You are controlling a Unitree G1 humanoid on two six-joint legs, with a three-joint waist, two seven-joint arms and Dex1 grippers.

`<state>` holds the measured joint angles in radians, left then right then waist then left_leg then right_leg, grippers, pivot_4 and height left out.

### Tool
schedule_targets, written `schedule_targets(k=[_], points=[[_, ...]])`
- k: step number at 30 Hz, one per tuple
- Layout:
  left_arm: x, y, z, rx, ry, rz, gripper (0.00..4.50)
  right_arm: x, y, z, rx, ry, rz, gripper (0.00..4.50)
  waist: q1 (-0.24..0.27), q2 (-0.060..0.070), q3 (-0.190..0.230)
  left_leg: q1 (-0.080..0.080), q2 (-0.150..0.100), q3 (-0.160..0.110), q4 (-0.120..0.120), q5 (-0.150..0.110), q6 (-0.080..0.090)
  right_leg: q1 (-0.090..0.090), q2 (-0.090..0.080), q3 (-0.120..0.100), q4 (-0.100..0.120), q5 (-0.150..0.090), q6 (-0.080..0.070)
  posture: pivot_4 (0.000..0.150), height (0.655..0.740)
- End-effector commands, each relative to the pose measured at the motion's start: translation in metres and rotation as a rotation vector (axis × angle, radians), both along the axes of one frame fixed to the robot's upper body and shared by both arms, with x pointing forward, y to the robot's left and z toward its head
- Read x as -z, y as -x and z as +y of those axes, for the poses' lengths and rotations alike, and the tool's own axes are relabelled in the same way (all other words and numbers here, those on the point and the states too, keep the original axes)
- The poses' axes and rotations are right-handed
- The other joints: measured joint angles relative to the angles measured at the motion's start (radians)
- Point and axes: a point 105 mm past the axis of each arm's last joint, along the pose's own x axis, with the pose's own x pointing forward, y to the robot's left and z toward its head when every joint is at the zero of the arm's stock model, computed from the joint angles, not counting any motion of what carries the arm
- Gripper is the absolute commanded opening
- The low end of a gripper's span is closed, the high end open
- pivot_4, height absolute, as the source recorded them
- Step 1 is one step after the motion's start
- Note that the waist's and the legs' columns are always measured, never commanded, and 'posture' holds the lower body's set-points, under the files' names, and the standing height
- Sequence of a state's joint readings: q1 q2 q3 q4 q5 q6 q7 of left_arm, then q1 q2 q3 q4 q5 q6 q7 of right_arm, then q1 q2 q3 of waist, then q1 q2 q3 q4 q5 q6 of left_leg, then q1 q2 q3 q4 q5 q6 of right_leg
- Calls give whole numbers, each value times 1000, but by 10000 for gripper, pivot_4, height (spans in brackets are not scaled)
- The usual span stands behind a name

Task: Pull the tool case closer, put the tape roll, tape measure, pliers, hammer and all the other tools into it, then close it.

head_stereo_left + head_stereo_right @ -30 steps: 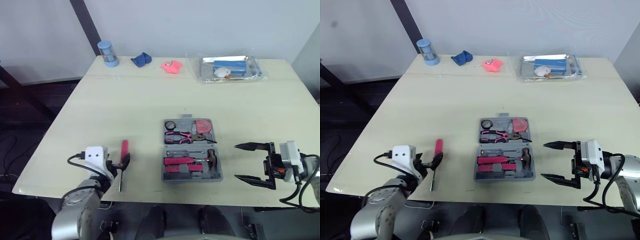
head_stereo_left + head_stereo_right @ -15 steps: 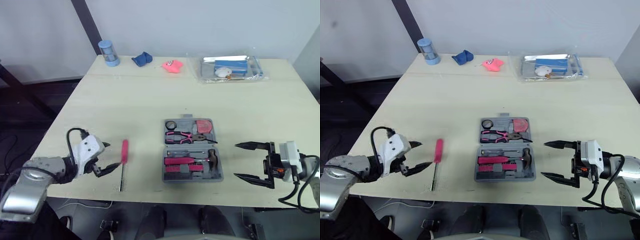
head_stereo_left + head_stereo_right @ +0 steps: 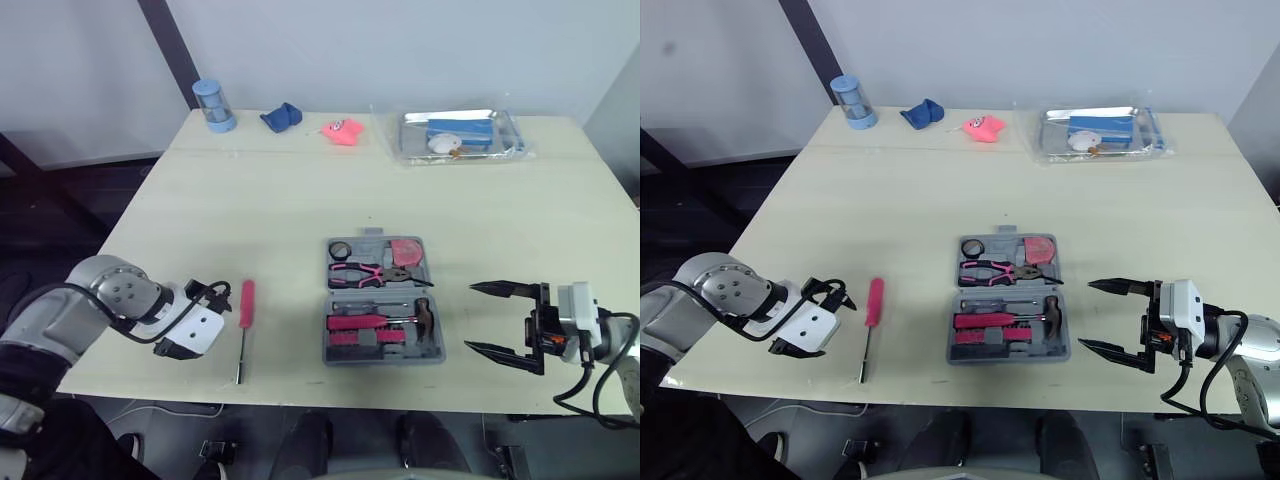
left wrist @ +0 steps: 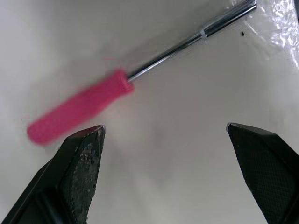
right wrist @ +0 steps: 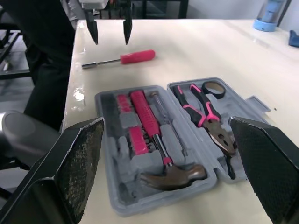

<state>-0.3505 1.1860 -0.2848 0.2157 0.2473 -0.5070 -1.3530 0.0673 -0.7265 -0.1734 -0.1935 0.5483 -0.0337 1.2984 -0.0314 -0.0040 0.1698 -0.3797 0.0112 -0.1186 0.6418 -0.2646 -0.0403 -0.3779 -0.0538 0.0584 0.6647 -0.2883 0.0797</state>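
Note:
I will next grab the thick pink handle point(image 3: 246, 315) close to the shaft with my left gripper for balance, as the long screwdriver has a thin metal shaft point(image 3: 242, 352).
The grey tool case point(image 3: 383, 343) lies open near the table's front edge. It holds the tape roll point(image 3: 341, 250), the pink tape measure point(image 3: 407, 250), the pliers point(image 3: 375, 272), the hammer point(image 3: 426, 318) and pink-handled tools. A pink screwdriver point(image 3: 245, 308) lies on the table left of the case. My left gripper point(image 3: 192, 320) hangs just left of the screwdriver point(image 4: 79, 112), pointing down, open and empty. To the right of the case my right gripper point(image 3: 472, 318) faces it, open and empty.
Along the far edge stand a blue cup point(image 3: 215, 107), a blue cloth point(image 3: 282, 118), a pink object point(image 3: 342, 132) and a clear plastic tray point(image 3: 412, 150) with items. The table's front edge runs just below the case and the screwdriver.
My left arm has swung out to the left and its gripper has drawn back from the screwdriver's handle, now pointing down. Screwdriver, case and right gripper have stayed put.

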Motion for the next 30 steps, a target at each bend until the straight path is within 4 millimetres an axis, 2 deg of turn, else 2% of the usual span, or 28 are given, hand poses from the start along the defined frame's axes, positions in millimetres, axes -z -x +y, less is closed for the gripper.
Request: schedule_targets(k=[1,7,18,26,30], points=[[-6,-10,-4,80,-19,-23,44283,-10,1,2,-8,-10,-51,45000,-6,0,0,0,0,0,0,0,0,0,0,0,0,0,0,1500,7400],[-5,-20,-15,210,-28,-27,44283,-11,1,3,1,-14,-57,45000,-12,0,0,0,0,0,2,0,0,0,0,0,2,0,0,1500,7400],[-3,-32,-12,357,-105,-13,44283,-12,0,5,9,-18,-62,45000,-11,0,0,0,-1,-1,5,0,0,0,0,0,5,0,0,1500,7400],[8,-42,-25,468,-102,-25,44283,-13,-1,6,12,-20,-67,45000,-12,0,0,0,-1,-2,7,0,0,0,0,0,8,0,0,1500,7400],[8,-46,-26,500,-116,-34,44283,-13,-1,6,13,-21,-68,45000,-13,-1,0,0,-1,-2,7,0,0,0,0,0,8,0,0,1500,7400]])
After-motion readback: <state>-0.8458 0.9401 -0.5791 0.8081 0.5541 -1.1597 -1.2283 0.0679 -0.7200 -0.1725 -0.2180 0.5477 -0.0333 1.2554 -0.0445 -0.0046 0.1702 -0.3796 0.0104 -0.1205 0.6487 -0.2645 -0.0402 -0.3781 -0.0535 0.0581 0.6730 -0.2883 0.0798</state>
